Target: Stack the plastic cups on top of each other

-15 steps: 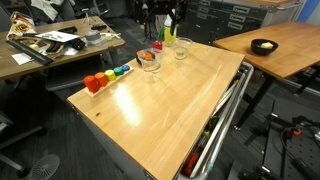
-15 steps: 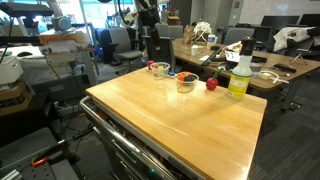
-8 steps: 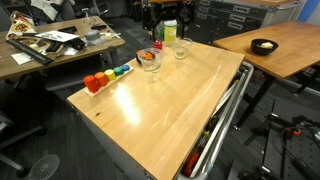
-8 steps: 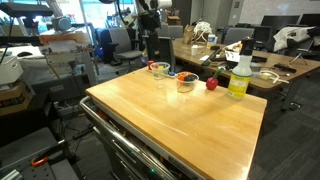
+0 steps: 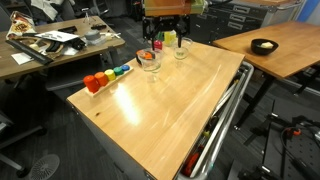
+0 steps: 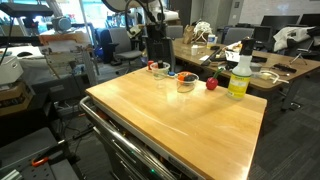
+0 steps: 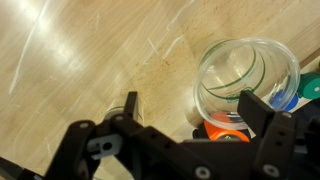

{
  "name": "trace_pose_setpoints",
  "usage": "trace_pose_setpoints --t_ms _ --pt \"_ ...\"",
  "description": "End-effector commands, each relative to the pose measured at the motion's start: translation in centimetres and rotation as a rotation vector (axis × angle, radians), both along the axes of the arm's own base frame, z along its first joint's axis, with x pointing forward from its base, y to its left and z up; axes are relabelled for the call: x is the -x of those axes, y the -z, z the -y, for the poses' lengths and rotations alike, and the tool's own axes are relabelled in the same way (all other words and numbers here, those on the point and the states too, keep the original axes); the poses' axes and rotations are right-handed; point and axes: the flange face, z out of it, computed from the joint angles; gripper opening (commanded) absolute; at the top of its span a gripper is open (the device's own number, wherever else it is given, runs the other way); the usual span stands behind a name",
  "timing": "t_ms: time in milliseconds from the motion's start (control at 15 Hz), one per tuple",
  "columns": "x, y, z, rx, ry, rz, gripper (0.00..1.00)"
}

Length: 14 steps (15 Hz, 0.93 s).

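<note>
My gripper grips the clear cup's side at the cup's rim next, one finger inside, so the cup's base stays free to stack into the other cup.
Two clear plastic cups stand at the far end of the wooden table (image 5: 160, 110): one (image 5: 148, 61) with small coloured pieces in or behind it, and one (image 5: 181, 47) beside it. Both exterior views show cups (image 6: 186, 80); I cannot make out a third. My gripper (image 5: 165, 38) hangs just above and behind them. In the wrist view it (image 7: 192, 108) is open, and a clear cup (image 7: 245, 70) lies under its right finger, partly between the fingers. An orange object (image 7: 225, 131) sits beside that cup.
Red, orange and blue blocks (image 5: 103, 78) line the table's left edge. A white bottle with a black top and a red toy vegetable with a green stem stand near the cups. A black bowl (image 5: 264, 45) sits on a neighbouring table. Cluttered desks surround the table.
The gripper has come down from above the far end of the table to just over the cups. The cups and blocks have not moved.
</note>
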Motion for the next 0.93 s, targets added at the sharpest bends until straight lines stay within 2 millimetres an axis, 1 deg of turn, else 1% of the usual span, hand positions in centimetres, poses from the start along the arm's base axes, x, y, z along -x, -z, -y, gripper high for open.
trace_pose_setpoints --t_ms 0,67,133,400,533,733,800,867 --pt "-1.7 0.9 -0.5 -0.047 0.025 0.016 1.0" --pt "-1.7 1.5 -0.7 -0.051 0.025 0.007 1.0" --pt "-1.7 2.3 -0.9 -0.048 0.031 -0.002 0.83" --pt "-1.8 5.0 -1.9 -0.044 0.06 -0.005 0.49" --pt "-1.8 6.0 -2.2 -0.043 0.107 0.004 0.35" --pt "-1.3 6.0 -2.8 -0.039 0.177 0.003 0.11" --pt "-1.1 5.6 -3.0 -0.036 0.197 0.003 0.04" --pt "-0.7 5.1 -3.1 -0.039 0.212 -0.003 0.0"
